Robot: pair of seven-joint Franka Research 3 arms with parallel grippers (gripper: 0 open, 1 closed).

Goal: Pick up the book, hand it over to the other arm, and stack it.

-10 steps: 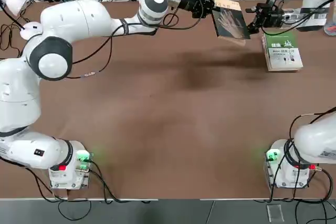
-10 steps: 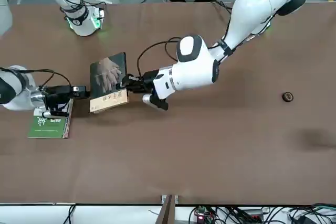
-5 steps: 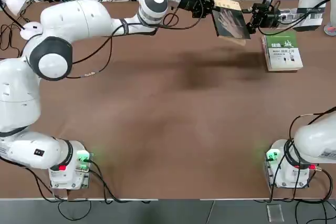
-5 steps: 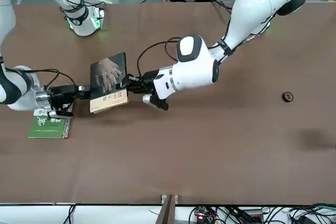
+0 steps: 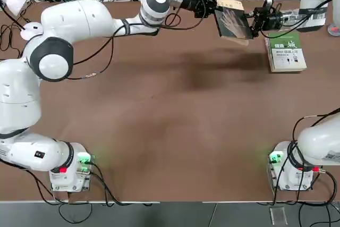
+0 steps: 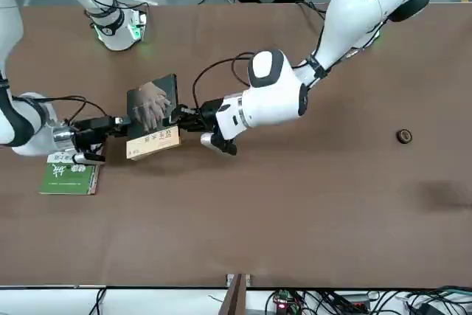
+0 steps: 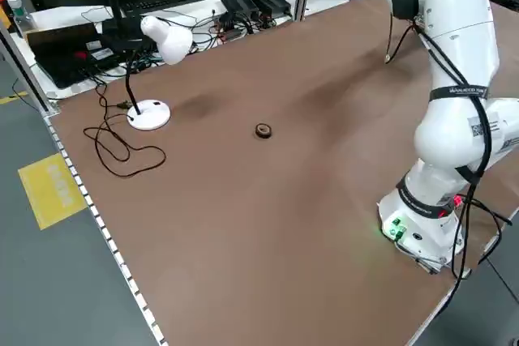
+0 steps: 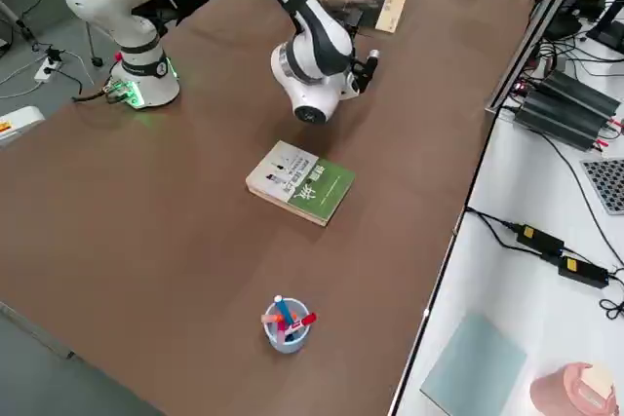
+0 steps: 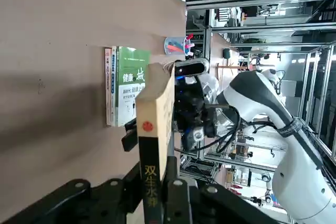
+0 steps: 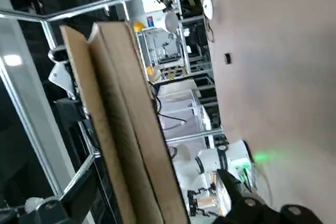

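The dark book will be stacked on the green book point(image 6: 68, 179), so my right gripper will next grab the dark book by its tan page edge.
The book point(image 5: 232, 20), a thin dark paperback with a pale hand on its cover, hangs above the table near the far edge. My left gripper point(image 5: 215, 10) is shut on its right edge, seen from the front point(image 6: 177, 116). In the left wrist view the book's tan spine point(image 9: 155, 129) stands between my fingers. My right gripper point(image 5: 254, 22) is open, with its tips right at the book's opposite edge point(image 6: 129, 127). In the right wrist view the book point(image 10: 121, 124) fills the middle, very close. I cannot tell whether the fingers touch it.
A thicker green-and-white book point(image 5: 286, 51) lies flat on the table just under and beside the right gripper point(image 6: 118, 125). A pen cup point(image 8: 286, 321) stands beyond it. A small dark round object point(image 6: 403, 136) lies far off, and a white desk lamp point(image 7: 158, 38) stands at the table's edge.
My right gripper has moved only slightly at the held book's free edge, still open. The left gripper and the book have stayed still.
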